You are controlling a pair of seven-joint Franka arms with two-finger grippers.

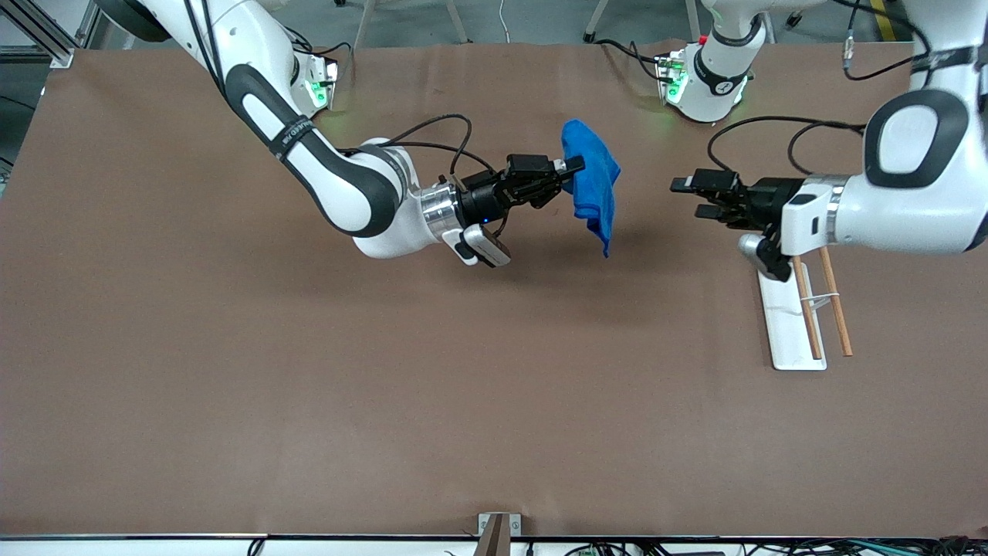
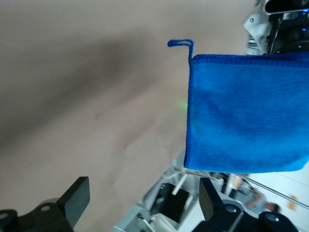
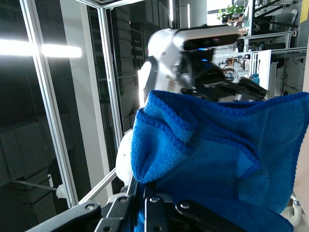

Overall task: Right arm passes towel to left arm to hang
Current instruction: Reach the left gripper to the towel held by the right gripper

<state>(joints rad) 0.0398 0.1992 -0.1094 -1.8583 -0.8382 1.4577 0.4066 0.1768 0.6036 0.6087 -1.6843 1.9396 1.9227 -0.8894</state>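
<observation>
The left gripper grabs the blue towel's (image 2: 246, 111) loop-side edge (image 2: 188, 113) next, to hang the towel over the rack's wooden rods.
The bright blue towel (image 1: 593, 184) hangs in the air over the middle of the table, pinched at one edge by my right gripper (image 1: 575, 165), which is shut on it. It fills the lower right part of the right wrist view (image 3: 217, 159). In the left wrist view the towel (image 2: 246, 111) hangs flat with its small corner loop (image 2: 181, 43) showing. My left gripper (image 1: 689, 198) is open and empty, level with the towel and a short gap away, toward the left arm's end of the table. Its dark fingers (image 2: 77, 195) stand wide apart.
A white rack base (image 1: 787, 324) with two thin wooden rods (image 1: 834, 301) stands under the left arm's wrist, nearer the front camera. The brown table (image 1: 309, 386) stretches around it. The two arm bases (image 1: 706, 77) stand at the table's back edge.
</observation>
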